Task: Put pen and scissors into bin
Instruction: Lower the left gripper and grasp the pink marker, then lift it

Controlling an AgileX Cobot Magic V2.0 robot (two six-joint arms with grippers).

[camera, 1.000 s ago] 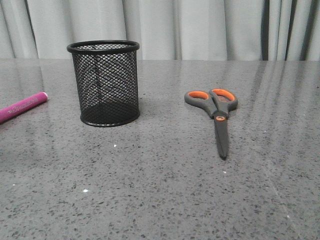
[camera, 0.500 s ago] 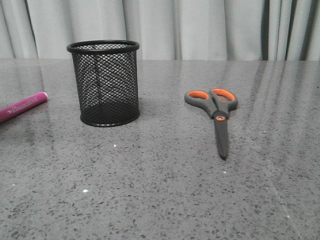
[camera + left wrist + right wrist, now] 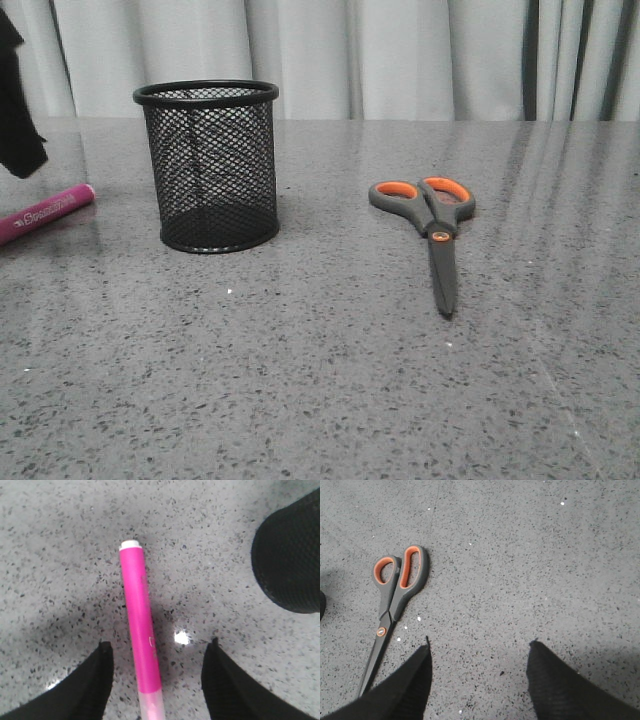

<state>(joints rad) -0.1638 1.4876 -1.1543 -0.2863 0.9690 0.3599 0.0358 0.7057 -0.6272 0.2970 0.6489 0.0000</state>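
My left gripper needs to go lower before it closes on the pink pen (image 3: 45, 213), because the gripper's dark finger is still above the pen in the front view.
The pink pen (image 3: 45, 213) lies flat at the far left of the grey table, partly cut off by the frame edge. In the left wrist view the pen (image 3: 140, 630) lies between the two fingers of my open left gripper (image 3: 157, 647), untouched, its white end pointing away. A dark part of the left gripper (image 3: 18, 100) shows above the pen in the front view. The black mesh bin (image 3: 209, 165) stands upright right of the pen; its base shows in the left wrist view (image 3: 290, 560). The scissors (image 3: 432, 225) lie closed at centre right. My right gripper (image 3: 479, 647) is open and empty, beside the scissors (image 3: 392, 605).
Grey speckled tabletop (image 3: 320, 380) stretches to the front. Pale curtains (image 3: 400, 55) hang behind the table's far edge.
The left gripper has come into the front view at the upper left, above the pen. Pen, bin and scissors have not moved.
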